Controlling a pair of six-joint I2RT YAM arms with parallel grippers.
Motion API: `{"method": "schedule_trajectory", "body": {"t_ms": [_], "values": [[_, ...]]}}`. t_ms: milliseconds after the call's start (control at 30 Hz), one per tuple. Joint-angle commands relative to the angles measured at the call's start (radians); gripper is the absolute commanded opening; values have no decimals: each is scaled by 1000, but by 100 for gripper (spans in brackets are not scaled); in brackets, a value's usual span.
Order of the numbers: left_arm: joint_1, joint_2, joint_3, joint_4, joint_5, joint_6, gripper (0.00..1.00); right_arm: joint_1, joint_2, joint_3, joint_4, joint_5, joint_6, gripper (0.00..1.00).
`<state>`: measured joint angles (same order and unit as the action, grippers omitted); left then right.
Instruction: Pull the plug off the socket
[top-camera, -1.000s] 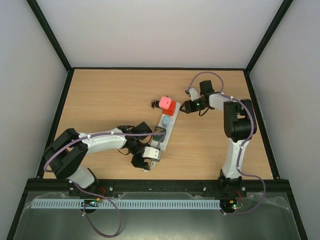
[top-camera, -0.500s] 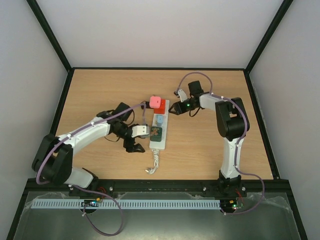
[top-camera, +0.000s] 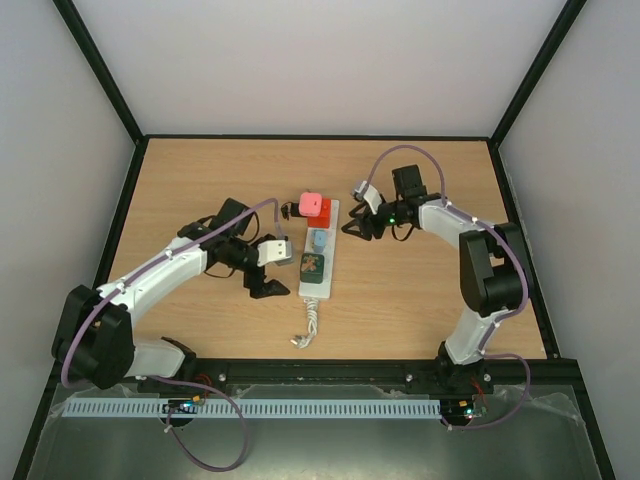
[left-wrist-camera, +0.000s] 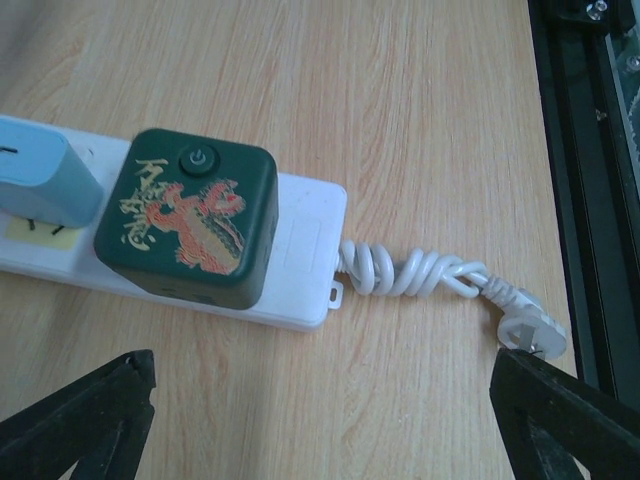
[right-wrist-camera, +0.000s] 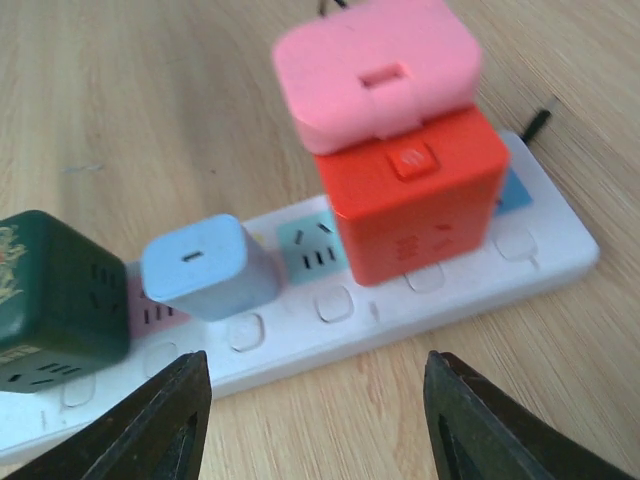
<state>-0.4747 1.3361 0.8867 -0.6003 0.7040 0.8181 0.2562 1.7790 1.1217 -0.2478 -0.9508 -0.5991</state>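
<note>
My left gripper should pull the blue plug and cord's neighbor, the dark green cube, off the socket next, so it needs to grab the cube by its sides facing the blue plug and cord.
The white power strip lies lengthwise in the middle of the table. It carries a pink plug stacked on a red cube, a light blue plug and a dark green cube. My left gripper is open and empty just left of the green cube; the strip's near end shows in that wrist view. My right gripper is open and empty just right of the strip, facing the red cube and pink plug. The blue plug sits in front of them.
The strip's short coiled white cord trails toward the near edge, its plug end close to the black table rail. Black frame edges bound the wooden table on all sides.
The strip has swung from slanted to straight and shifted left. My left gripper moved from the strip's near end up to its left side. My right gripper stays beside the red cube.
</note>
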Motion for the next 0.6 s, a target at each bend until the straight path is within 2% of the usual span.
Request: {"method": "schedule_trajectory", "body": {"t_ms": [0, 300, 567], "values": [[-3, -6, 3, 82, 49, 2, 95, 48, -45, -36, 63, -59, -77, 58], [-102, 50, -32, 232, -70, -5, 95, 156, -76, -107, 185, 43, -69, 57], [-110, 73, -57, 313, -102, 16, 95, 192, -35, -99, 219, 82, -109, 59]]}}
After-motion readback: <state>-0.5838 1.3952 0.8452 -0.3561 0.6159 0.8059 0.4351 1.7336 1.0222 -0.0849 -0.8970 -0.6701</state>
